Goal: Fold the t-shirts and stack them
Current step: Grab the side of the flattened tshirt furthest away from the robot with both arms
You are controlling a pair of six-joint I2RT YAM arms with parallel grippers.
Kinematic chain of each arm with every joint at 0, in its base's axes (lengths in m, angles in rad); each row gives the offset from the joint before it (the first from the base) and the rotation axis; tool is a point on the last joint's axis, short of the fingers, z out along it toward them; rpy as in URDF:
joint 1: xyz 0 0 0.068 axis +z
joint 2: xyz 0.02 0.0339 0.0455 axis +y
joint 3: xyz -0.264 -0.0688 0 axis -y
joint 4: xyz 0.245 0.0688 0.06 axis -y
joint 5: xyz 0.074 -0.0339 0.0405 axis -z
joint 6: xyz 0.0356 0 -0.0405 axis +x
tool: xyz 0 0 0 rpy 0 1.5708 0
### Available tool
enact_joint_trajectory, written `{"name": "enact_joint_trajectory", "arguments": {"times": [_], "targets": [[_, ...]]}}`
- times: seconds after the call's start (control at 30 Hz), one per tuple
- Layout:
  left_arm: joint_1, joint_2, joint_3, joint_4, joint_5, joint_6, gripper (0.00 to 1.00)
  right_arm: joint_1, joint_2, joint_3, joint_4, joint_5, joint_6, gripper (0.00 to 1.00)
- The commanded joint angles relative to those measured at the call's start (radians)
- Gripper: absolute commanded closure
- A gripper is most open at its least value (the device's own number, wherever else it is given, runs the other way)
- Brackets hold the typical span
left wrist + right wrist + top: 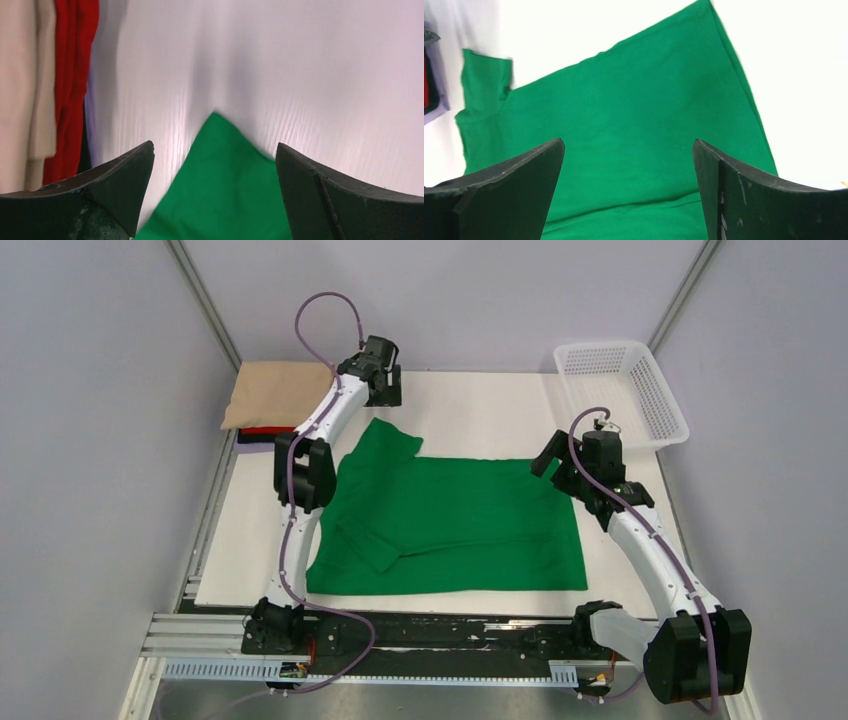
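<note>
The robot's left gripper should fold the sleeve and far side over the front, so next it should grab the green t-shirt (450,525) by its far sleeve (390,434).
A bright green t-shirt (450,525) lies spread on the white table, one sleeve folded inward near the front left and the other sleeve pointing to the back left. My left gripper (386,395) is open and hovers above the tip of that far sleeve (220,185). My right gripper (548,462) is open above the shirt's right far corner, with green cloth (624,125) below it. A folded beige t-shirt (275,392) tops a stack at the back left, with a red one (265,430) and a dark one (255,439) under it; the stack also shows in the left wrist view (50,85).
A white plastic mesh basket (620,390) stands at the back right corner. The white table board (480,405) ends at a metal rail (400,635) in front. Grey walls close in on both sides.
</note>
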Motion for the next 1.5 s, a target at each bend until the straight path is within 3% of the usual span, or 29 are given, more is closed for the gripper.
{"name": "enact_joint_trajectory", "arguments": {"times": [0.0, 0.23, 0.47, 0.7, 1.0, 1.07, 1.13, 1.37, 1.4, 1.47], "targets": [[0.017, 0.148, 0.181, 0.015, 0.0, 0.099, 0.03, -0.01, -0.016, -0.025, 0.034, 0.06, -0.037, 0.0], [0.039, 0.219, 0.172, 0.109, 0.108, 0.115, 0.06, -0.015, 0.01, -0.042, 0.025, 0.05, -0.026, 0.0], [0.041, 0.248, 0.168, 0.037, 0.178, 0.122, 0.18, -0.015, -0.007, -0.063, 0.02, 0.052, -0.018, 0.0], [0.04, 0.198, 0.087, -0.029, 0.193, 0.121, 0.32, -0.016, -0.017, -0.065, 0.021, 0.059, -0.022, 0.0], [0.03, 0.11, -0.066, 0.005, 0.199, 0.118, 0.42, -0.018, -0.009, -0.063, 0.021, 0.052, -0.005, 0.0], [0.03, 0.119, -0.067, 0.006, 0.203, 0.113, 0.47, -0.018, -0.005, -0.063, 0.021, 0.05, -0.003, 0.0], [0.029, 0.132, -0.063, 0.004, 0.217, 0.108, 0.61, -0.017, 0.001, -0.061, 0.023, 0.053, 0.0, 0.0], [0.029, 0.14, -0.053, 0.007, 0.218, 0.099, 0.91, -0.025, 0.049, -0.027, 0.026, 0.086, 0.025, 0.0], [0.03, 0.14, -0.044, 0.001, 0.214, 0.099, 0.98, -0.029, 0.062, -0.018, 0.025, 0.088, 0.029, 0.0], [0.031, 0.135, -0.013, -0.006, 0.21, 0.098, 1.0, -0.033, 0.099, 0.007, 0.029, 0.081, 0.032, 0.0]]}}
